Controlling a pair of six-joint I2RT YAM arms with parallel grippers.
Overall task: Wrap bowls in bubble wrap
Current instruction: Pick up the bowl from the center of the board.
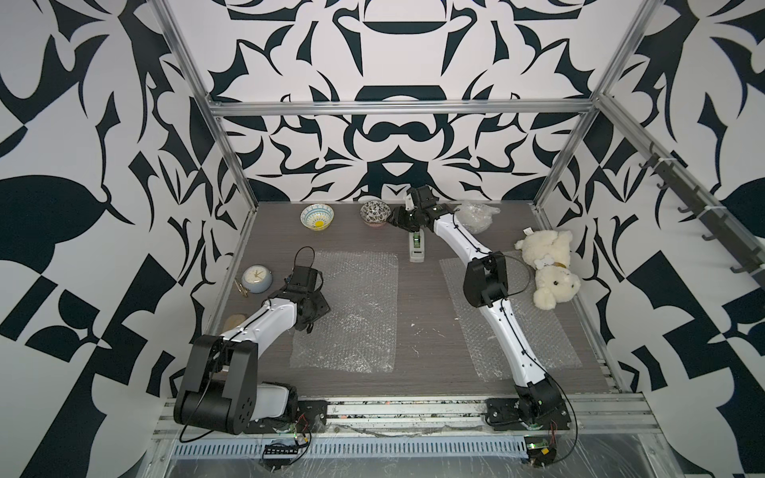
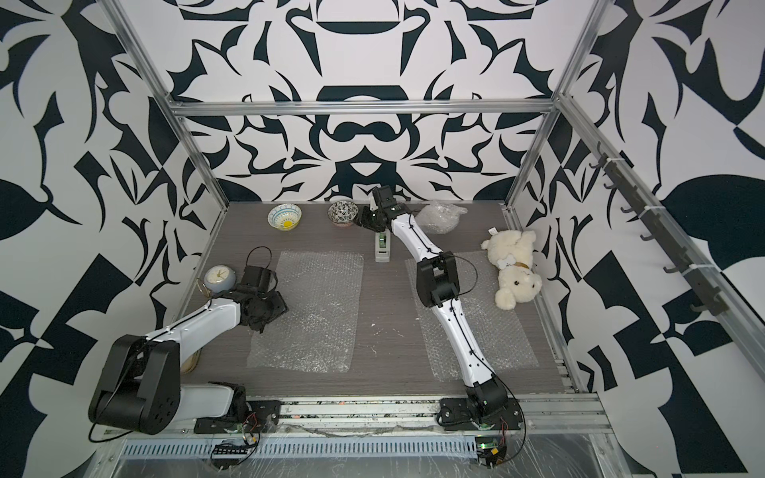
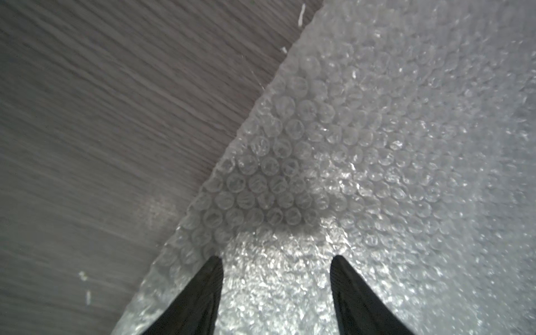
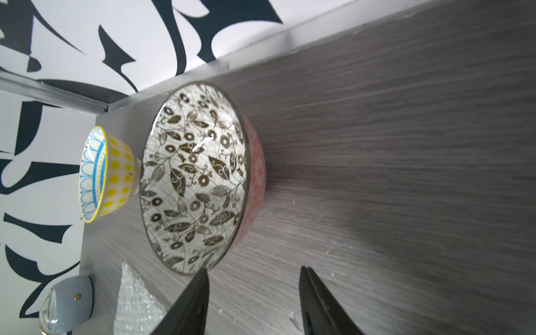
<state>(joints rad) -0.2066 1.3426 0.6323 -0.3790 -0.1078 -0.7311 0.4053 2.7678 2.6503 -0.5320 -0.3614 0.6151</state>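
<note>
I need my right gripper to grab the floral bowl's rim on its nearest side next, so the floral bowl's base stays free to set upright on bubble wrap.
Two bowls stand at the back of the table: a light blue-and-white one with a yellow centre (image 1: 317, 216) (image 2: 284, 217) (image 4: 107, 174), and to its right a black-and-white floral one (image 1: 375, 212) (image 2: 342, 213) (image 4: 194, 182). My right gripper (image 1: 391, 220) (image 4: 253, 268) is open just right of the floral bowl, one fingertip close to its rim, nothing between the fingers. Two flat bubble wrap sheets lie on the table, one left (image 1: 352, 306) (image 2: 310, 306) and one right (image 1: 517, 314). My left gripper (image 1: 309, 325) (image 3: 277, 258) hangs open over the left sheet's (image 3: 377, 145) left edge. A crumpled bubble wrap bundle (image 1: 476, 216) sits at the back right.
A pale alarm clock (image 1: 256, 279) (image 4: 66, 307) stands at the left wall by the left arm. A tape dispenser (image 1: 417, 247) sits between the sheets, just in front of the right gripper. A white teddy bear (image 1: 546, 269) lies at the right edge. The right arm stretches over the right sheet.
</note>
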